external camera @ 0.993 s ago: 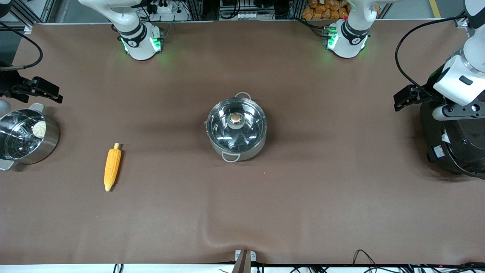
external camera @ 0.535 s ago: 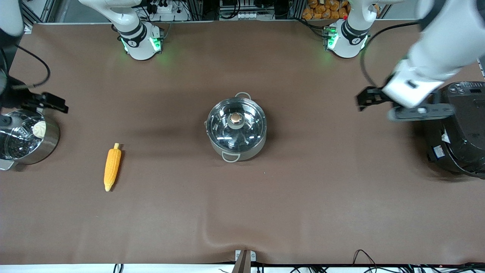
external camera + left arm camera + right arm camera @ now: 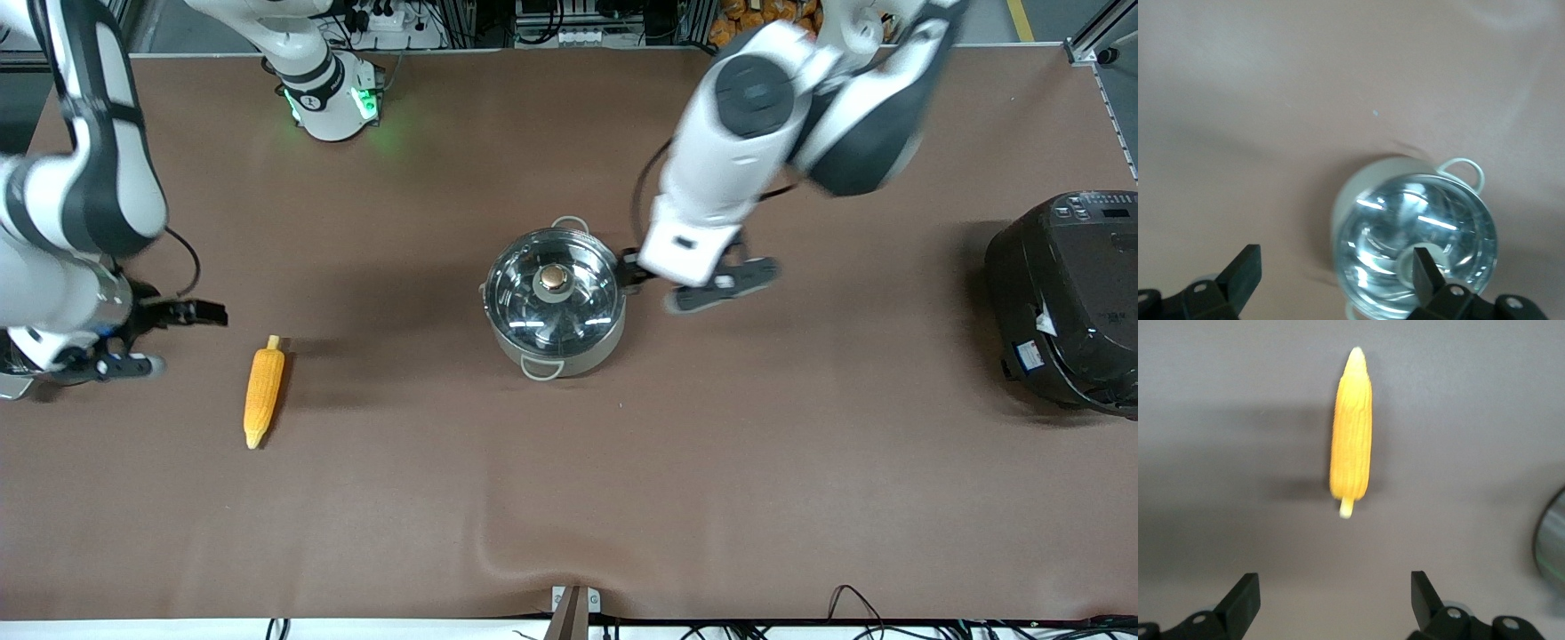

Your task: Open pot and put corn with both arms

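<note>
The left gripper needs to grab the glass lid by its coppery knob (image 3: 554, 279) next, to open the pot for the corn (image 3: 264, 394).
The pot (image 3: 553, 307) stands mid-table with its glass lid and coppery knob (image 3: 554, 279) on. In the left wrist view the pot (image 3: 1418, 240) lies partly under one finger. My left gripper (image 3: 633, 271) is open and empty, up beside the pot's rim on the side toward the left arm's end; it also shows in its wrist view (image 3: 1336, 270). The corn (image 3: 264, 394) lies flat toward the right arm's end, stub end away from the front camera. My right gripper (image 3: 203, 313) is open and empty, close to the corn's stub end. In the right wrist view (image 3: 1333, 595) the corn (image 3: 1351, 453) lies ahead of the fingers.
A large black rice cooker (image 3: 1067, 293) stands at the left arm's end of the table. A shiny edge of the steel steamer pot (image 3: 1553, 547) shows in the right wrist view; in the front view the right arm covers most of it.
The left arm has swung from over the rice cooker to beside the pot. The right arm has moved from over the steamer pot toward the corn. Pot and corn have not moved.
</note>
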Tool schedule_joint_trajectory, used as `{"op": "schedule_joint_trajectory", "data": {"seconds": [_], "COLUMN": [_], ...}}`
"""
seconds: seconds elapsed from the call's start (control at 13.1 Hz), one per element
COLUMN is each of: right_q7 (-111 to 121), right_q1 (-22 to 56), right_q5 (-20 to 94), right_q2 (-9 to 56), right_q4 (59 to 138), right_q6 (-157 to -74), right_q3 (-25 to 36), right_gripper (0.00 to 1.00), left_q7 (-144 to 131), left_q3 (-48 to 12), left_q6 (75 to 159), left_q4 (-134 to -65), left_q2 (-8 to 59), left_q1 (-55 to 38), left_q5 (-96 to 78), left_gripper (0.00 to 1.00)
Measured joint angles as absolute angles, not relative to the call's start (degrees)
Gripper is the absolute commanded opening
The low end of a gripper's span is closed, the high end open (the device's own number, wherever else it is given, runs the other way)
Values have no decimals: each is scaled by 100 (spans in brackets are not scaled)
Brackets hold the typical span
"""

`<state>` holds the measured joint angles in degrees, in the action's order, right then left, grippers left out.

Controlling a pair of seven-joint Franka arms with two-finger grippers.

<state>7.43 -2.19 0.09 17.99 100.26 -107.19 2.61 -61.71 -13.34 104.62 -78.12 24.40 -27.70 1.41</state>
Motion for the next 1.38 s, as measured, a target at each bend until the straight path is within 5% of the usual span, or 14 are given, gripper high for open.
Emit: {"op": "schedule_joint_trajectory", "data": {"seconds": [1.15, 1.38], "right_q7": [1234, 1234], "right_q1": [-505, -498], "right_q5": [23, 23], "right_q2": [3020, 3147], "right_q4": [10013, 10013], "right_q6": [-11519, -11654], "right_q3": [178, 172], "right_gripper": [100, 100], "left_q7": [-7488, -7488], "left_q3": [-1268, -1264], "left_q6": [11524, 11566], "left_q4": [-7652, -7651], "left_q2": [3739, 3821], "left_q1": [-3809, -3835], "left_q5": [381, 435], "left_gripper": [100, 87]}}
